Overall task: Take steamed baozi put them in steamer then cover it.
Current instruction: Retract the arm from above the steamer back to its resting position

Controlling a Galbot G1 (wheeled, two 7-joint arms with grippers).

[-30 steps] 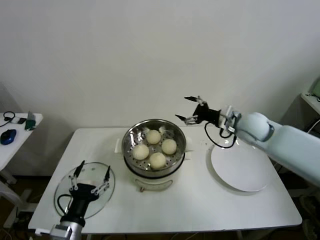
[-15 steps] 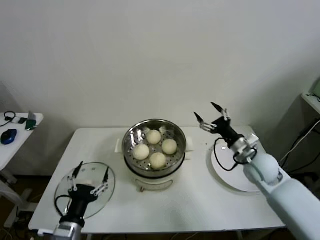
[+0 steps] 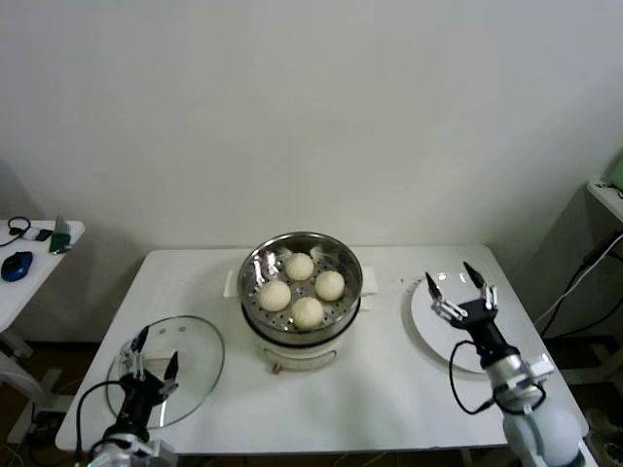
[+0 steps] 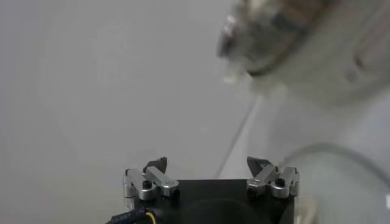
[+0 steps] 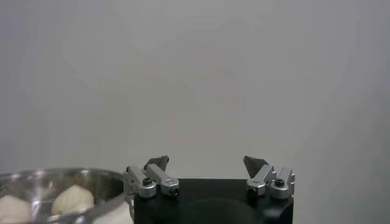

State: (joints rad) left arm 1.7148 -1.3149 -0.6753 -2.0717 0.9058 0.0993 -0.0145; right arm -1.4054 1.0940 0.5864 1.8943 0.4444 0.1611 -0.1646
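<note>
The glass cover needs to go over the steamer full of baozi [image 3: 301,286] next, so my left gripper should grab it by its handle [image 3: 158,360].
Several cream baozi [image 3: 301,286] lie inside the shiny steamer [image 3: 343,259] at the table's middle; two of them [image 5: 72,199] show in the right wrist view, inside the steamer [image 5: 42,178]. The glass cover [image 3: 195,350] lies flat at the front left, and its edge [image 4: 341,164] shows in the left wrist view. My left gripper [image 3: 148,352] hovers over the cover, open and empty [image 4: 207,163]. At the front right, over the white plate [image 3: 423,306], my right gripper [image 3: 459,282] stands open and empty [image 5: 206,161].
A side table at the far left holds a blue mouse [image 3: 15,265] and small items. Another piece of furniture [image 3: 608,195] stands at the far right. Bare tabletop [image 3: 370,389] lies in front of the steamer.
My right arm swung away from beside the steamer, down and back to the front right over the plate. My left gripper drew back toward the near edge of the cover.
</note>
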